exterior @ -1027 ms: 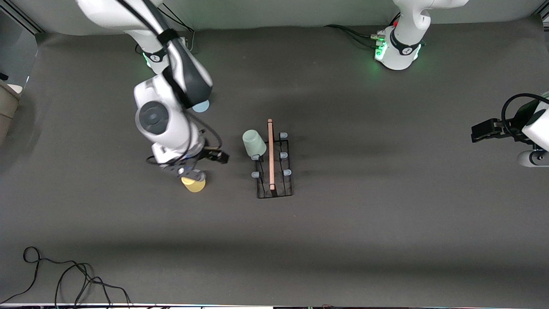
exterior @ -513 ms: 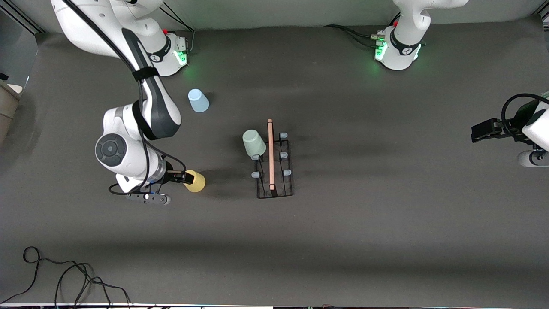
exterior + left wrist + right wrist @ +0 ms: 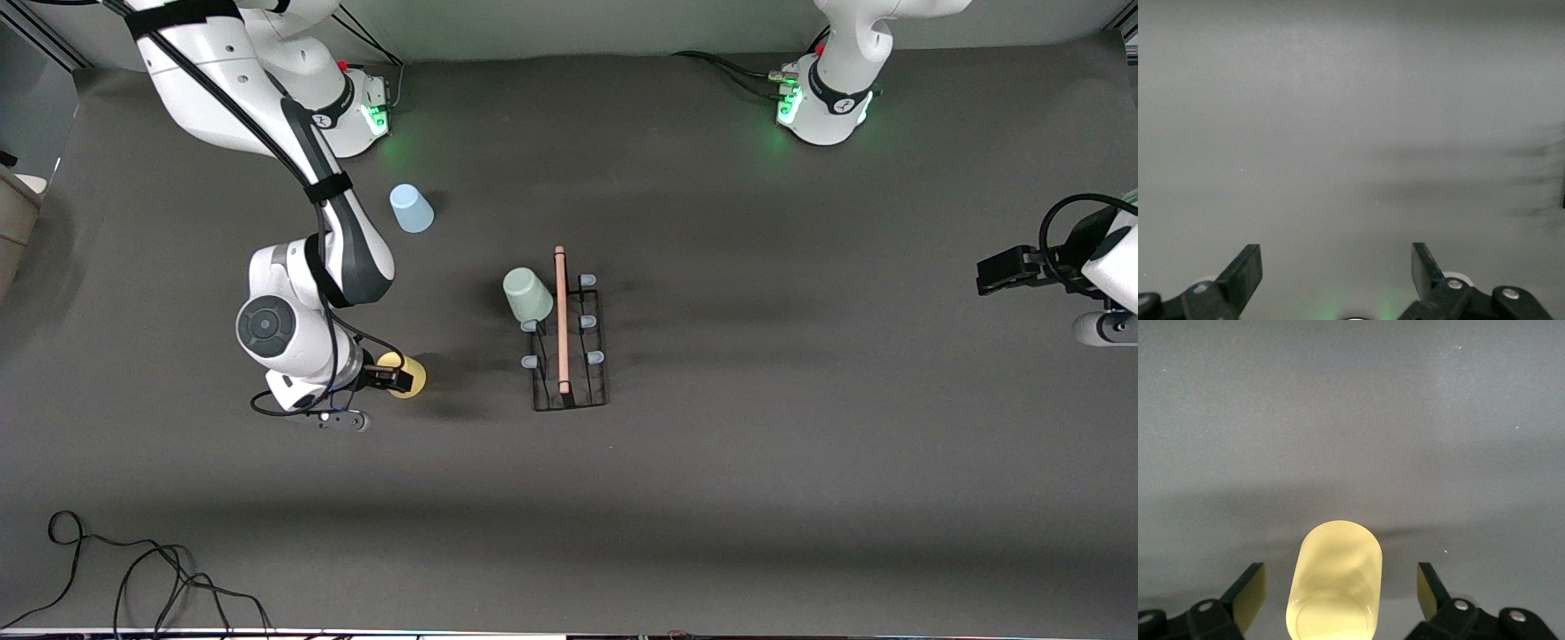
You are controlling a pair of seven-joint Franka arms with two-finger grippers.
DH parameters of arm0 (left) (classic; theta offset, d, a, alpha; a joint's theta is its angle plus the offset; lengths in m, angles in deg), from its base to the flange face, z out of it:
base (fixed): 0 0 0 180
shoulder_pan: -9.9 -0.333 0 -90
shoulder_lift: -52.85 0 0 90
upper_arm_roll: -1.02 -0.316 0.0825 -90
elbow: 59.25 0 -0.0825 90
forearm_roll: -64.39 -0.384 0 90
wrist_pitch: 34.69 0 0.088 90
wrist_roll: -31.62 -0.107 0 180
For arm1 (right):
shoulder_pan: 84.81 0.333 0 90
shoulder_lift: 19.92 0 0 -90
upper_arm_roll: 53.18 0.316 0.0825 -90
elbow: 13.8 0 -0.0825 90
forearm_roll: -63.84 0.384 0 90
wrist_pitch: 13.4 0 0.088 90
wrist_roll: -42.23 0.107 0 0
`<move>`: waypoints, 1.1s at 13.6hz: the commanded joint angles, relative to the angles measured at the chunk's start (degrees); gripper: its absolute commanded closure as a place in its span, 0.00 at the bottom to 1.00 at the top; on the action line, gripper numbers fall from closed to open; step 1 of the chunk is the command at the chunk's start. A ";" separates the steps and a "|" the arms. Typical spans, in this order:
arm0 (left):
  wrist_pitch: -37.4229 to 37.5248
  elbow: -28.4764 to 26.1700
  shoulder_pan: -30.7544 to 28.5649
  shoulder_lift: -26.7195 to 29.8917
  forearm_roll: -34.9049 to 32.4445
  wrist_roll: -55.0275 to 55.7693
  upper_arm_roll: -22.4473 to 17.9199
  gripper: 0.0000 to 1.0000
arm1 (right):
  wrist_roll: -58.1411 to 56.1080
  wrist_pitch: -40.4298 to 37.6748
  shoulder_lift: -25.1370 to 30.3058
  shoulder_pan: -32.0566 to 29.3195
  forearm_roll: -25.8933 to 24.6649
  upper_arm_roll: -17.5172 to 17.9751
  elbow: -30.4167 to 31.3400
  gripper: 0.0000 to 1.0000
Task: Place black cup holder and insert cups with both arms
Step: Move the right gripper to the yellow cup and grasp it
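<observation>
The right gripper grabs the yellow cup by its side (image 3: 412, 374) next, to hang the yellow cup on the black cup holder (image 3: 569, 391).
The black cup holder (image 3: 569, 391) stands mid-table with its wooden rod handle (image 3: 560, 320) on top. A pale green cup (image 3: 527, 295) hangs on one of its pegs, on the side toward the right arm. A light blue cup (image 3: 411, 208) stands on the table closer to the right arm's base. The yellow cup (image 3: 416, 380) (image 3: 1335, 573) stands nearer to the front camera than the blue one. My right gripper (image 3: 393, 377) (image 3: 1338, 579) is open, one finger on each side of the yellow cup with gaps on both sides. My left gripper (image 3: 985, 274) (image 3: 1336, 259) waits open over bare table at the left arm's end.
Several pale-tipped pegs (image 3: 595, 357) on the holder carry nothing. A black cable (image 3: 133, 569) lies coiled near the front edge at the right arm's end. The grey mat (image 3: 800, 462) stretches bare between the holder and the left arm.
The right arm moved from above the yellow cup toward its own end of the table, and came down low so its open fingers straddle the cup. The left arm has not moved.
</observation>
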 commanded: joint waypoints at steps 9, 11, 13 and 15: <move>0.51 -1.16 0.22 1.31 0.36 -0.63 -0.27 0.00 | -1.21 -5.24 2.55 0.84 3.98 0.62 1.51 1.00; 0.51 -1.16 0.22 1.31 0.36 -0.63 -0.27 0.00 | -0.42 -10.24 5.89 0.84 3.98 0.62 -0.06 1.00; 0.51 -1.25 0.22 1.31 0.36 -0.63 -0.36 0.00 | 0.19 -16.48 8.62 0.84 4.77 0.54 -3.22 1.00; 0.51 -1.25 0.22 1.23 0.36 -0.63 -0.27 0.00 | 3.08 -20.01 9.95 0.93 7.23 0.54 -6.29 1.00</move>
